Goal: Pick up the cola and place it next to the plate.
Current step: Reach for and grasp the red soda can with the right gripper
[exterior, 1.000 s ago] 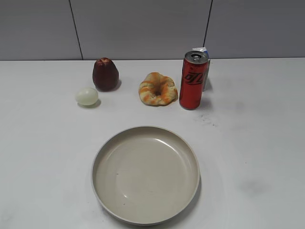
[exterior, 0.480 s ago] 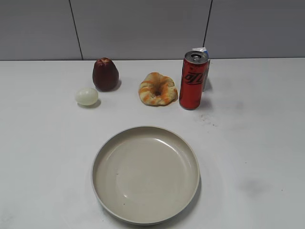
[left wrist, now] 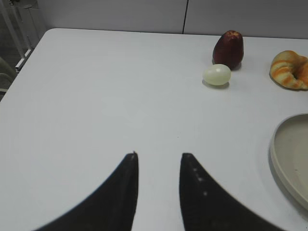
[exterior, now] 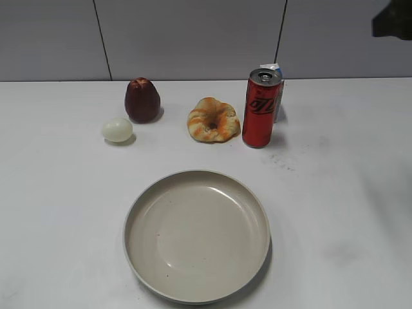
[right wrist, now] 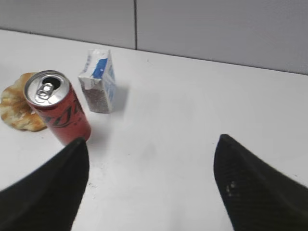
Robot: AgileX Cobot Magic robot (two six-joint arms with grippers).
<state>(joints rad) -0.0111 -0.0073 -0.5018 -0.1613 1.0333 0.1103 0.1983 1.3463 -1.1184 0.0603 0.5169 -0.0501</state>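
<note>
Next, my right gripper grabs the cola by its red sides near the top [exterior: 264, 76] to set the cola [exterior: 261, 109] beside the plate.
The cola [exterior: 261, 109], a tall red can with a silver top, stands upright at the back right of the white table. It also shows in the right wrist view [right wrist: 57, 108]. The plate [exterior: 127, 235], a wide beige dish, lies empty in front, well apart from the can; its rim shows in the left wrist view [left wrist: 276, 154]. My right gripper [right wrist: 151, 139] is wide open and empty, above the table to the right of the can. My left gripper [left wrist: 159, 156] is open and empty over bare table at the left.
A white-and-blue carton [right wrist: 98, 82] stands just behind the cola. A ring-shaped bread [exterior: 213, 120], a dark red fruit [exterior: 142, 100] and a pale egg [exterior: 117, 129] sit in a row left of the can. A dark part of the right arm [exterior: 393, 19] shows at the top right.
A dark part of the right arm has come into the exterior view at the top right corner. The objects on the table have not moved.
</note>
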